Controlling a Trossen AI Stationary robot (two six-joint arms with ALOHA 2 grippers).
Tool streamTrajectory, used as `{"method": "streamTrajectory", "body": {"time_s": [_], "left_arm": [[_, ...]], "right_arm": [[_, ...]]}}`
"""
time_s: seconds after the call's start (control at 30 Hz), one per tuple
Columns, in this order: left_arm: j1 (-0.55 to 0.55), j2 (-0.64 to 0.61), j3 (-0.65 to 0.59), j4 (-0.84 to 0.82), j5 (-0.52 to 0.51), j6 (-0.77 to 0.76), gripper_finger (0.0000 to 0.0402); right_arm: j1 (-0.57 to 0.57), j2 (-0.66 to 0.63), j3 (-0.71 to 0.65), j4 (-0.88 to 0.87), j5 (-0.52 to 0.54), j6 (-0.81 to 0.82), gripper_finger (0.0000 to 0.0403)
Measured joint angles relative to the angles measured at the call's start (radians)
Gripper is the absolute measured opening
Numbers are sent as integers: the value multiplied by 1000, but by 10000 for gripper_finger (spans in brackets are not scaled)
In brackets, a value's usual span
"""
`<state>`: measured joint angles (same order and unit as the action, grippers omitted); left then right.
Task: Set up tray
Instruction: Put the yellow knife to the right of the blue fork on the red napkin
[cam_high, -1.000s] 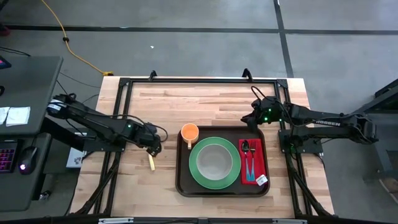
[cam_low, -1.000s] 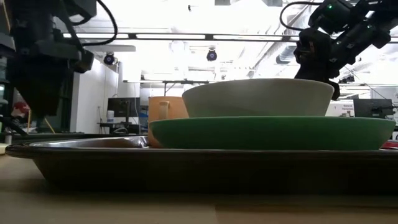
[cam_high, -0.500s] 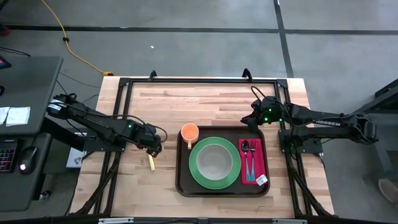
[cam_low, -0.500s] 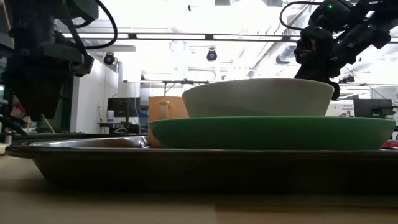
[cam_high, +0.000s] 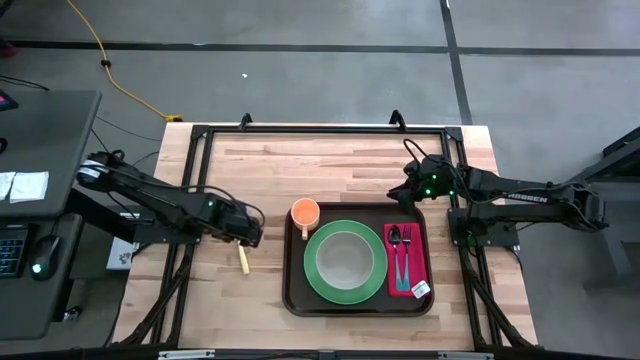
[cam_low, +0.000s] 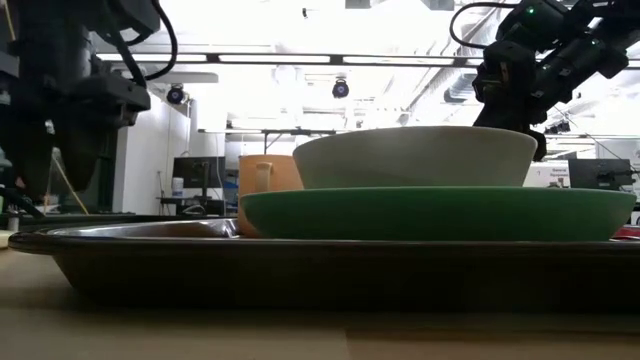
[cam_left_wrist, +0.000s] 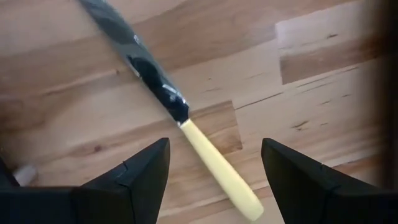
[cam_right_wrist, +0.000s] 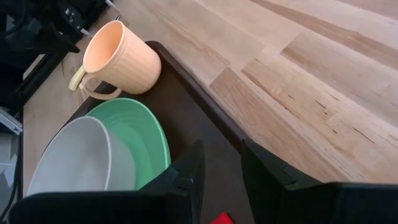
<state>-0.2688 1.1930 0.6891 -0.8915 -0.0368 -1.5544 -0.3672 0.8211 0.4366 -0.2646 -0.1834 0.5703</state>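
Observation:
My left gripper is to grab the knife by its yellow handle (cam_high: 244, 260) next, so that it can hold the knife out to my right gripper.
The dark-brown tray (cam_high: 292, 290) lies on the wooden table. It carries a green plate (cam_high: 318, 285) with a grey bowl (cam_high: 346, 258), an orange cup (cam_high: 305, 212) and a red napkin (cam_high: 418, 255) with a fork and a spoon. A knife (cam_left_wrist: 180, 115) with a yellow handle and dark blade lies flat on the table left of the tray. My left gripper (cam_left_wrist: 214, 158) hangs open above it, pointing down, one finger on either side of the handle, touching nothing. My right gripper (cam_right_wrist: 222, 168) hovers over the tray's far right corner, its fingers a little apart with nothing between them.
A black metal frame (cam_high: 300, 130) runs round the table's far and side edges. Bare wood lies beyond the tray toward the far edge and around the knife (cam_high: 243, 260). A desk with a keyboard and mouse (cam_high: 40, 268) stands off the table's left.
My left gripper has rolled about its downward-pointing axis above the knife while staying in place; in the low view its two fingers now show side by side. The knife and the things on the tray have kept still.

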Motion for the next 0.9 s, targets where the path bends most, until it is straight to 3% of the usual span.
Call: {"method": "streamTrajectory", "body": {"time_s": [0.43, 0.6, 0.9], "left_arm": [[0, 105, 0, 54, 155, -51, 282], [0, 117, -13, 67, 137, -65, 282], [0, 117, -119, 248, 123, -155, 282]], "right_arm": [[0, 0, 0, 0, -3, -7, 83], [0, 0, 0, 0, -3, -14, 83], [0, 0, 0, 0, -3, -30, 83]]}}
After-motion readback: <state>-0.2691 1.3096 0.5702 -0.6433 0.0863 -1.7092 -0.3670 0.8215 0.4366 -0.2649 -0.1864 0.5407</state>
